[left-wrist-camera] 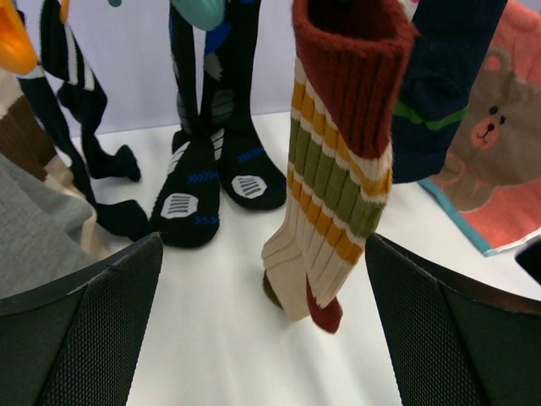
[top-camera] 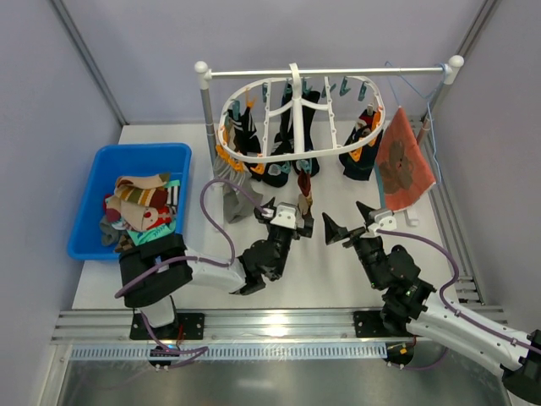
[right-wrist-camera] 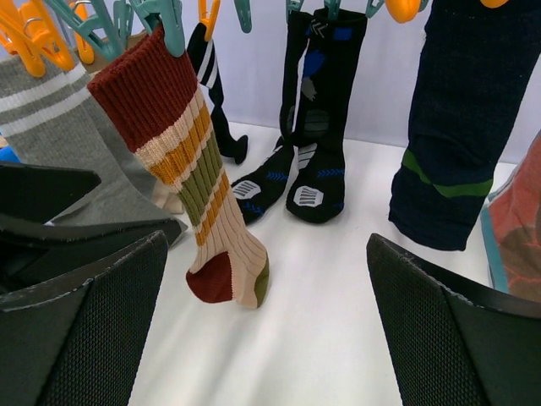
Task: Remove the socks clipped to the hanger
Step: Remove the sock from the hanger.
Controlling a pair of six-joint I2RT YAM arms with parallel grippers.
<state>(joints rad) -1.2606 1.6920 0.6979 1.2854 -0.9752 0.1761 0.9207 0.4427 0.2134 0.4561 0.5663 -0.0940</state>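
Observation:
My left gripper grabs the striped sock by its red heel (left-wrist-camera: 325, 314) next, since that leaves the sock's clipped cuff free for my right gripper to unclip.
The white oval hanger (top-camera: 254, 156) hangs from a rail, with several socks clipped to it. A red, green, yellow and cream striped sock (top-camera: 303, 182) hangs at its front from a teal clip (right-wrist-camera: 165, 21), its toe above the table. It shows ahead of both wrists (left-wrist-camera: 338, 169) (right-wrist-camera: 199, 186). Black socks (right-wrist-camera: 313, 127), a navy sock with a green stripe (right-wrist-camera: 456, 127) and a grey sock (right-wrist-camera: 59, 144) hang behind. My left gripper (top-camera: 286, 216) (left-wrist-camera: 262, 338) is open and empty just before the striped sock. My right gripper (top-camera: 348, 222) (right-wrist-camera: 266, 338) is open and empty to its right.
A blue bin (top-camera: 84, 182) at the left holds several loose socks (top-camera: 139, 207). The metal rail stand (top-camera: 330, 72) crosses the back. An orange-red cloth (top-camera: 404, 161) hangs at the right on a thin blue wire hanger (top-camera: 418, 93).

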